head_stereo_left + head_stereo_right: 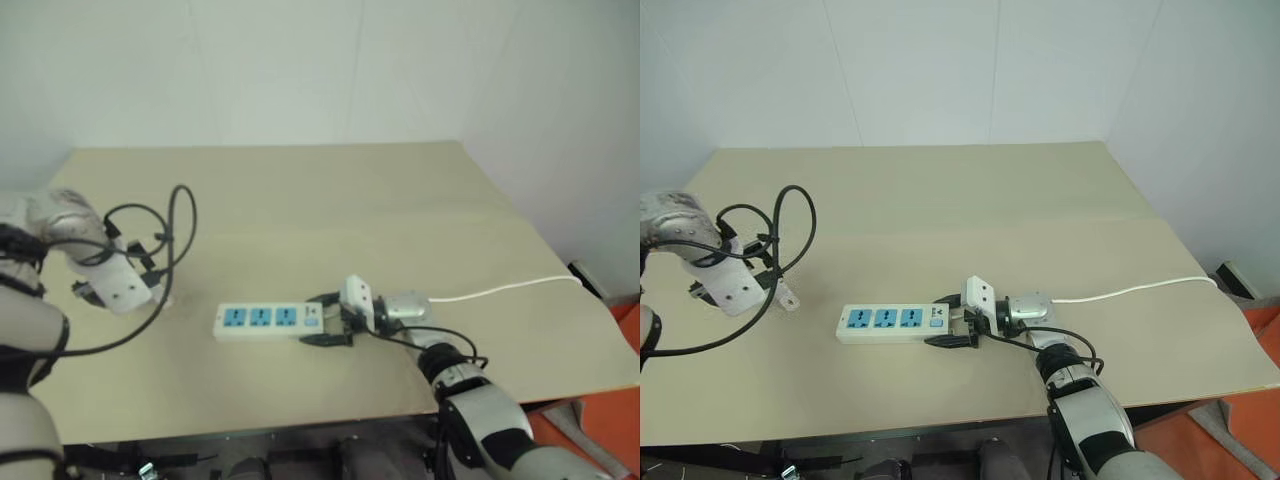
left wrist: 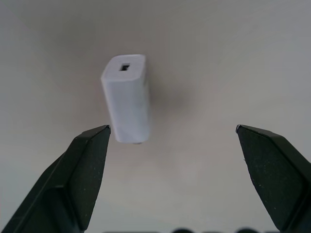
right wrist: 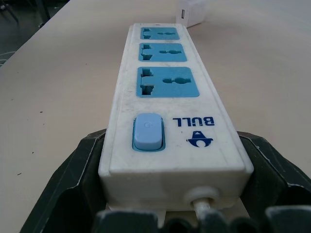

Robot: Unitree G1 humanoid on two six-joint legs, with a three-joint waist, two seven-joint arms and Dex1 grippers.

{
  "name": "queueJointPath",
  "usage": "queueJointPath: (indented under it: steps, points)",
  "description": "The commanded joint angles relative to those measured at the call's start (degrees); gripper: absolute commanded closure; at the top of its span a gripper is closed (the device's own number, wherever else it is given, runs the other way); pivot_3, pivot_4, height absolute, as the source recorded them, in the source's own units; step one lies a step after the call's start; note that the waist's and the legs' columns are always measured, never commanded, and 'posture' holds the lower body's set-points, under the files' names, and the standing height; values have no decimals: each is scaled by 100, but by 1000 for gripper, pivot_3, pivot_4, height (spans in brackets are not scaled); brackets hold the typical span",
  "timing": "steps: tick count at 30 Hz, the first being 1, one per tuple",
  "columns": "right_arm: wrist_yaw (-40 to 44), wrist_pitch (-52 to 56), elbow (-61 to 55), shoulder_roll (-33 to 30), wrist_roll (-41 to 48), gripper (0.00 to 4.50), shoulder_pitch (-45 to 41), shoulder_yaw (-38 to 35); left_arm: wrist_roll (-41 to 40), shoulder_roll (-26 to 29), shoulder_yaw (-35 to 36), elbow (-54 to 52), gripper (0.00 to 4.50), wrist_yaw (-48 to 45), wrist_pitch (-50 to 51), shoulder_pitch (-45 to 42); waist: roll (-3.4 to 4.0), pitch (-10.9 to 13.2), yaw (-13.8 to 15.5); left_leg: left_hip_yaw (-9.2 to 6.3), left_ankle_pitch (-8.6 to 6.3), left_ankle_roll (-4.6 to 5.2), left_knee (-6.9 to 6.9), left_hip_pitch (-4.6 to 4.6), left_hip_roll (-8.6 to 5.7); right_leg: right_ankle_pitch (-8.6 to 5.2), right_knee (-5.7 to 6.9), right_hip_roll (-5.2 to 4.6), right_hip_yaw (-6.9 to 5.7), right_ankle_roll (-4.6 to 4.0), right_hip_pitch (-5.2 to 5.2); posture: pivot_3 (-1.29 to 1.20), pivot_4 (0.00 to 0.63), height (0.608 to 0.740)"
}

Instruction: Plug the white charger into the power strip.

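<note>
My left gripper should first move about 4 cm down and about 2 cm toward the charger, and only then close on the charger. The white charger (image 2: 127,99) lies mostly beyond the fingers, with bare table between them.
The white charger (image 2: 127,99) lies on the tan table, a small boxy block with a slot in its end face. My left gripper (image 2: 172,128) hangs over it, pointing steeply down and open, and the charger lies close to one finger (image 2: 87,165). The power strip (image 1: 265,320) lies across the near middle of the table, with three blue sockets and a switch (image 3: 147,131). My right gripper (image 1: 325,322) is shut on the strip's cord end, one finger on each long side. In the right wrist view the charger (image 3: 191,12) shows beyond the strip's far end.
The strip's thin white cord (image 1: 500,290) trails right, off the table's right edge. Black cables (image 1: 170,240) loop around my left wrist. The table (image 1: 330,200) has bare room behind the strip. Its front edge runs close below the strip. A white wall stands behind.
</note>
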Motion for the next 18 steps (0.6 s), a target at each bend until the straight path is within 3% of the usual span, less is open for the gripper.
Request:
queueJointPath:
  steps: [1, 18]
  points:
    - [-134, 104, -91, 32, 56, 1092, 75, -35, 329, -21, -101, 105, 0, 522, 49, -295, 0, 0, -4, 0, 0, 0, 0, 0, 0, 0, 0, 0, 0, 0, 0, 0, 150, 740]
    - [-242, 138, -168, 29, 53, 1092, 119, -35, 42, -357, 163, 441, 0, -29, -16, -179, -1, 0, -6, 3, 0, 0, 0, -2, -1, 0, 3, 2, 3, 1, -4, 0, 150, 740]
